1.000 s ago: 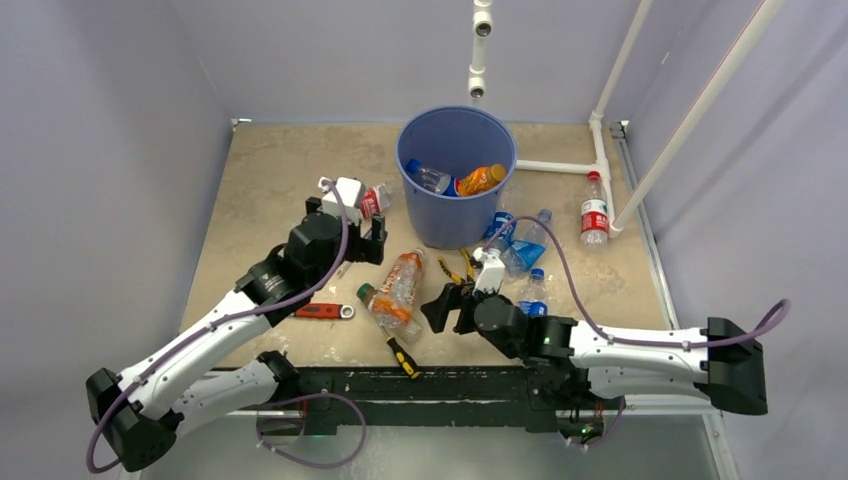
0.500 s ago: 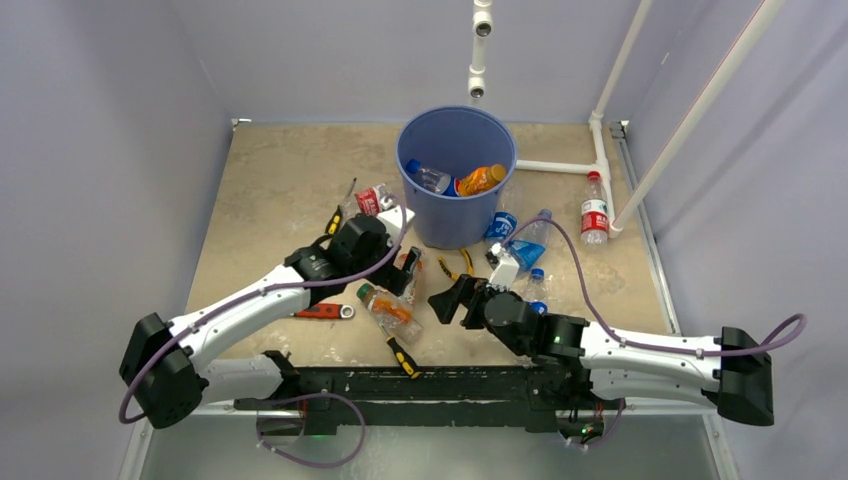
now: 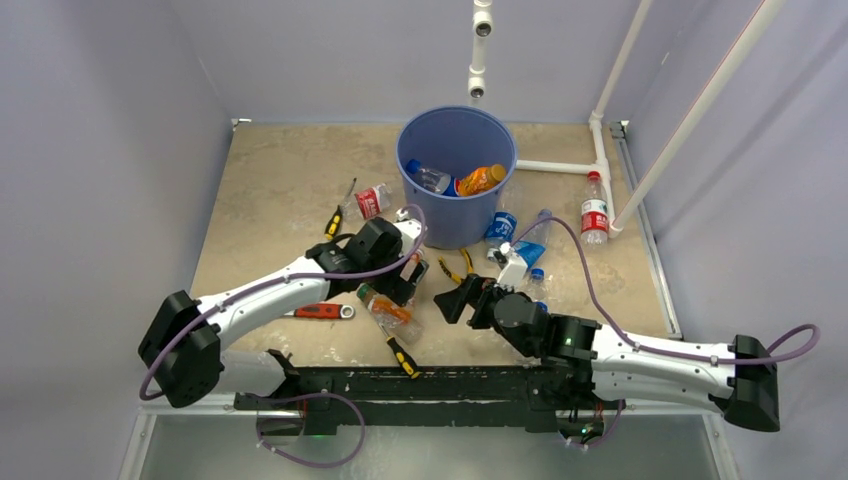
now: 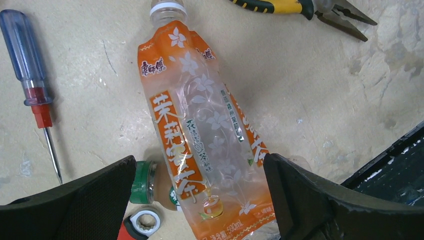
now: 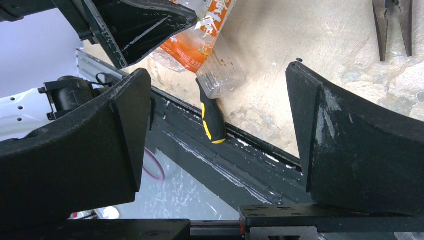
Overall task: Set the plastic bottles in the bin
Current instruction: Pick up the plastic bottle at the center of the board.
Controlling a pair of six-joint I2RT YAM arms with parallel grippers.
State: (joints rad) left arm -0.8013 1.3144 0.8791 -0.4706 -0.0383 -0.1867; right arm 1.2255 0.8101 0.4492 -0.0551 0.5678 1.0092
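The left gripper grabs the orange-labelled clear bottle by its lower half next. That leaves the bottle's neck end free for my right gripper.
The blue bin stands at the table's far middle with a clear bottle and an orange bottle inside. My left gripper is open and straddles an orange-labelled clear bottle lying on the table, one finger on each side of its lower half. A green-capped bottle lies beside it. My right gripper is open and empty, just right of them. Red-labelled bottles and blue-labelled bottles lie around the bin.
Pliers lie between the grippers and the bin. A blue-handled screwdriver, a red wrench and a yellow-and-black screwdriver lie nearby. White pipes stand at the back right; a black rail borders the near edge.
My left arm has swung from beside the red-labelled bottle rightward and nearer, coming down over the orange-labelled bottle. My right gripper has shifted slightly right.
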